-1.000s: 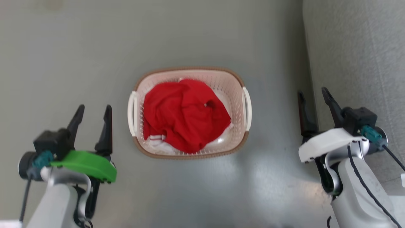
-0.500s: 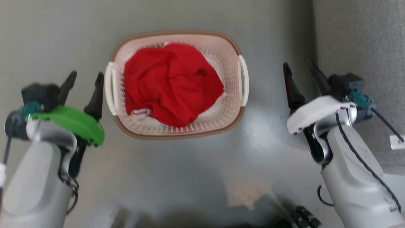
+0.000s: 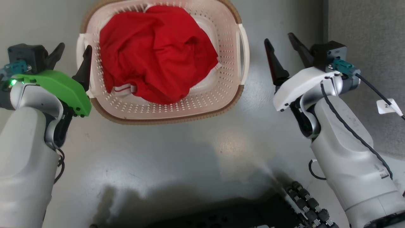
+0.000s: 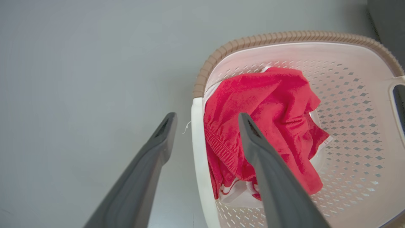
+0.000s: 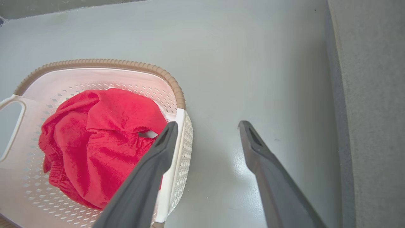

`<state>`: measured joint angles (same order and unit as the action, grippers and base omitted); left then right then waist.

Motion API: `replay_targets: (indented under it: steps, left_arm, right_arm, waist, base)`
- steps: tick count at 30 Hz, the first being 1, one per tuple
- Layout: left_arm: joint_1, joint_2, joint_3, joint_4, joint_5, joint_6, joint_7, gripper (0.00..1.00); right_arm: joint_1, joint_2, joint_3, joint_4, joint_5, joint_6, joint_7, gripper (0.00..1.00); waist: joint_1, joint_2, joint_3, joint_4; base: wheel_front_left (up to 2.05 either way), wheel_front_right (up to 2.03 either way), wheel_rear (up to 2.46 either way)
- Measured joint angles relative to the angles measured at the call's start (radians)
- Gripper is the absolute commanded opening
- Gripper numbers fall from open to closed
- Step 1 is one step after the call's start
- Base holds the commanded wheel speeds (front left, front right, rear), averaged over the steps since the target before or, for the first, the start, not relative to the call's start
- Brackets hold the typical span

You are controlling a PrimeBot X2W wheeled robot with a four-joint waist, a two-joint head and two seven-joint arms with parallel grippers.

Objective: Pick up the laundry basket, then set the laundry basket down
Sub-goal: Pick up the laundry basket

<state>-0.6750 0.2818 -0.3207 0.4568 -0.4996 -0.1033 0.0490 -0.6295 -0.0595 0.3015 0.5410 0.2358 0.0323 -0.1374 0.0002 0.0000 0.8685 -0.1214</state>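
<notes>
My left gripper needs to grab the basket's slim white handle nearest the striped cuff (image 3: 80,51) next, because the basket's body (image 3: 155,110) is far wider than my fingers open.
The laundry basket (image 3: 164,119) sits on the grey floor, cream and perforated with a brown rim, with a crumpled red garment (image 3: 155,50) inside. My left gripper (image 3: 74,47) is open at the basket's left handle (image 3: 80,47). In the left wrist view that handle (image 4: 197,152) lies between the open gripper's (image 4: 207,115) fingers; I cannot tell whether they touch it. My right gripper (image 3: 278,38) is open, a short way right of the right handle (image 3: 245,50). In the right wrist view the open gripper's (image 5: 208,124) left finger overlaps the handle (image 5: 180,120).
A grey upholstered surface (image 3: 367,25) runs along the right side, close to my right arm. A white tag (image 3: 387,106) hangs by the arm's cable. My dark base with its roller wheels (image 3: 303,202) shows at the bottom edge. Bare floor lies around the basket.
The head camera has moved, so the basket now sits higher and larger in the picture. Both open grippers have come closer to the basket's handles, the left one now right at its handle.
</notes>
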Motion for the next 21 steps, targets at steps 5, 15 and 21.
replay_targets:
  steps: [5,15,21]
  left_arm:
    - [-0.042,0.000,-0.006,0.062,-0.008,-0.010,0.012,1.00]
    - [-0.094,-0.006,-0.039,0.185,-0.039,-0.019,0.022,1.00]
    - [-0.154,-0.016,-0.051,0.236,-0.051,-0.020,0.029,1.00]
  right_arm:
    - [-0.037,-0.001,0.058,0.030,0.041,0.011,-0.012,1.00]
    - [-0.095,-0.002,0.158,0.118,0.104,0.020,-0.019,1.00]
    - [-0.154,-0.002,0.210,0.151,0.134,0.022,-0.011,1.00]
  waist:
    - [0.0000,0.0000,0.043,-0.005]
    - [-0.0001,0.0000,0.084,-0.003]
    - [-0.0001,0.0000,0.106,0.005]
  base:
    - [0.00,0.00,0.00]
    - [0.00,0.00,0.00]
    - [0.00,0.00,0.00]
